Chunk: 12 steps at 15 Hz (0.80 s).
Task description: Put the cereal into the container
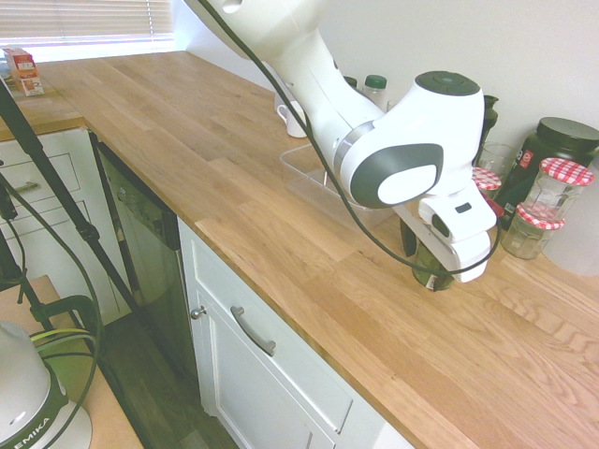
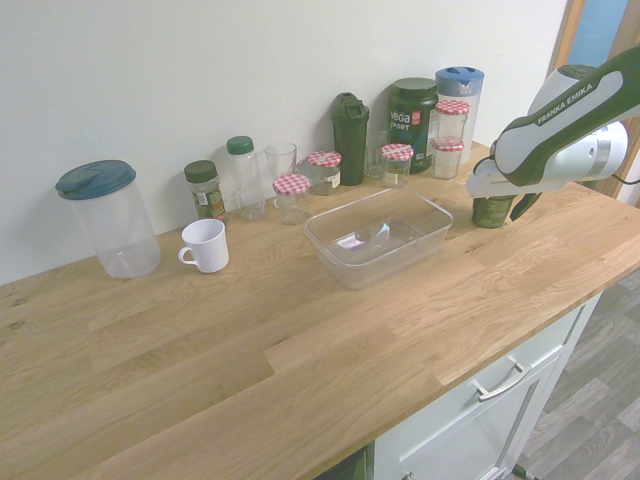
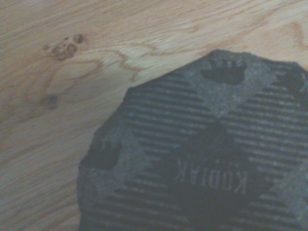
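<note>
The gripper grabs the cereal by its dark lidded top next, to put it into the clear container.
The cereal (image 2: 489, 214) is a short Kodiak cup with a dark patterned peel-off lid, standing upright on the wooden counter just right of the container (image 2: 378, 236), a shallow clear plastic tub with nothing in it. My gripper (image 2: 498, 204) is low over the cereal and open, with one dark finger (image 2: 521, 206) down beside it. From the other side, the cereal (image 1: 432, 274) shows under the gripper (image 1: 436, 256), and the arm hides much of the container (image 1: 309, 170). The dark patterned lid (image 3: 202, 159) fills much of the wrist view.
Red-checkered-lid jars (image 2: 397, 162), a black tub (image 2: 413, 110) and a dark shaker (image 2: 350, 125) stand along the wall behind the cereal. Further left are bottles, a drinking glass, a white mug (image 2: 205, 245) and a tall clear pitcher (image 2: 105, 216). The counter's front edge (image 1: 281, 281) runs nearby.
</note>
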Motion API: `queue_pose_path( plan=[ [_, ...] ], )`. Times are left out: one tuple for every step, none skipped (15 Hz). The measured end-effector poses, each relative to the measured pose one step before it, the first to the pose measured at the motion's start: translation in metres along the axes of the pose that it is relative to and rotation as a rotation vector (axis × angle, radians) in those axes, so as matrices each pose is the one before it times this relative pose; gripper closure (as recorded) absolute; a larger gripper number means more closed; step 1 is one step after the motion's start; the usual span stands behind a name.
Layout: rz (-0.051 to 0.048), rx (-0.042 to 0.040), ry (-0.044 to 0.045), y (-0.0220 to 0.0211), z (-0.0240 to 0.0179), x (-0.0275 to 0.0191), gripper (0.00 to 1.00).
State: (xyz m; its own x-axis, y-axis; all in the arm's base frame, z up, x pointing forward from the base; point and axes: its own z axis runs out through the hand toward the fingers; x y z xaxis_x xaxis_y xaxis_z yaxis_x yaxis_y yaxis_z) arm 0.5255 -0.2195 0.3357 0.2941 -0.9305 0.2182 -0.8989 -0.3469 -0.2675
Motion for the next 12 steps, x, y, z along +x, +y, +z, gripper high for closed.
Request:
queue_pose_path(
  plan=[
    [0.00670,0.00382,0.00669,-0.00102,0.00100,0.00115,0.00],
    [0.00288,0.00252,0.00372,-0.00112,0.00090,0.00036,0.00],
    [0.00350,0.00198,0.00299,-0.00062,0.00055,0.00035,1.00],
    [0.00359,0.00378,0.00413,-0.00035,-0.00015,0.00054,1.00],
    [0.00422,0.00558,0.00393,-0.00050,-0.00009,0.00050,1.00],
    [0.00454,0.00440,0.00253,-0.00041,0.00003,0.00076,1.00],
    [0.00374,0.00418,0.00240,-0.00081,0.00008,0.00079,1.00],
    [0.00186,0.00408,0.00362,-0.00076,0.00072,0.00055,1.00],
    [-0.00009,0.00233,0.00292,-0.00039,0.00124,-0.00004,1.00],
    [-0.00073,0.00152,0.00228,-0.00082,0.00073,0.00026,1.00],
    [-0.00007,0.00195,0.00130,-0.00142,0.00006,0.00042,1.00],
    [0.00025,0.00370,0.00181,-0.00216,-0.00064,0.00062,1.00]
  ],
)
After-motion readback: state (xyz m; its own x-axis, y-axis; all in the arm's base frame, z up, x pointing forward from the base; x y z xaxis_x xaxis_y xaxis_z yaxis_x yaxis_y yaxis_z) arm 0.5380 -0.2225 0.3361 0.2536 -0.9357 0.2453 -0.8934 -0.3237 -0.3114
